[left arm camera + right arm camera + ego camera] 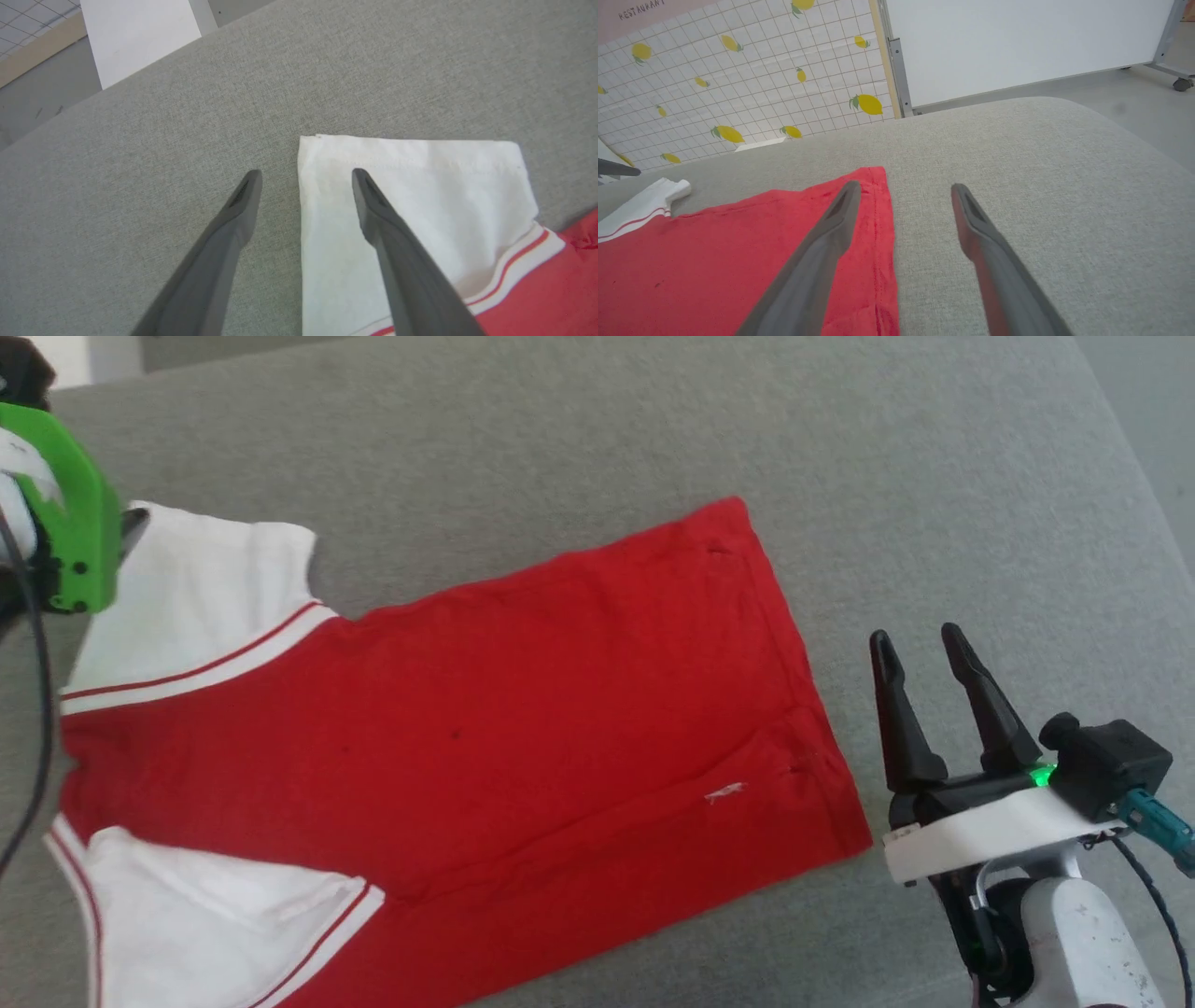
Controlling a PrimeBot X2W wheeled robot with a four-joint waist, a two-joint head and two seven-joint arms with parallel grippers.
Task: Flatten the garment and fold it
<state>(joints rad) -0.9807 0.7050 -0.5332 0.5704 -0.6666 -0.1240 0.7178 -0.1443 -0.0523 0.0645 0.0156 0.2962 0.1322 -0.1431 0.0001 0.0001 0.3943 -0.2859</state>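
Observation:
The white sleeve point(207, 588) is lying flat, so next I should use my left gripper to pinch the sleeve by its outer edge point(133, 521).
The garment point(448, 728), a red shirt with white sleeves and a small white logo mark, lies on the grey cushion with its near side and sleeve folded in over the body, its hem toward the right. Beside that hem my right gripper point(920, 644) stands open and empty; its wrist view has one finger over the red hem edge point(878, 224) and the other over bare cushion. My left gripper point(306, 175) is open over the outer corner of the far white sleeve point(420, 186), one finger above the sleeve and one above the cushion. In the head view its green wrist housing point(75, 513) sits at the left edge.
The grey upholstered cushion point(653, 429) extends well beyond the shirt at the back and right, with a rounded edge point(1134, 135) dropping to the floor. A lemon-print tiled wall point(738, 84) and a white panel point(1017, 42) stand behind.

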